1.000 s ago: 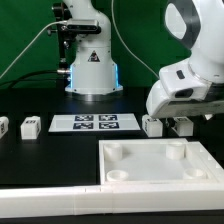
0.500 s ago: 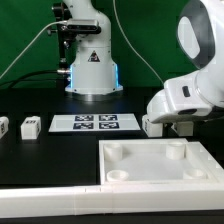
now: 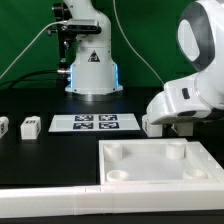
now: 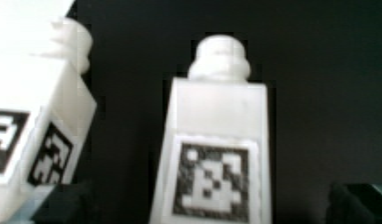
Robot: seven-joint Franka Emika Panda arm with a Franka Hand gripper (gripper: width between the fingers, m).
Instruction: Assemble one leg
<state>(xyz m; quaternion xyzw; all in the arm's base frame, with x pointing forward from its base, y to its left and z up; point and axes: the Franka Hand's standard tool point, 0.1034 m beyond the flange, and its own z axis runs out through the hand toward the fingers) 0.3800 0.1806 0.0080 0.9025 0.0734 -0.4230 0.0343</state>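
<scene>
I need to close my gripper on the leg's body, because my dark fingers are on either side of the white leg's tagged body (image 4: pixel 213 175).
In the wrist view a white leg (image 4: pixel 218 140) with a round peg at one end and a black-and-white tag lies on the black table between my fingers. My gripper (image 4: pixel 209 208) is open, with dark fingertips (image 4: pixel 362 200) showing apart from the leg on both sides. A second white leg (image 4: pixel 42 110) lies close beside it. In the exterior view my gripper (image 3: pixel 172 128) hangs low at the exterior view's right, over a leg (image 3: pixel 152 125); the hand hides its fingers. Two more legs (image 3: pixel 30 126) (image 3: pixel 3 127) stand at the exterior view's left.
The large white panel (image 3: pixel 160 178) with round corner sockets lies in front of my gripper. The marker board (image 3: pixel 96 123) lies in the middle. A white bar (image 3: pixel 50 200) runs along the front edge. My own arm's base (image 3: pixel 92 70) stands at the back.
The arm has swung a little toward the exterior view's right and settled low over the legs; in the last half second it has hardly moved.
</scene>
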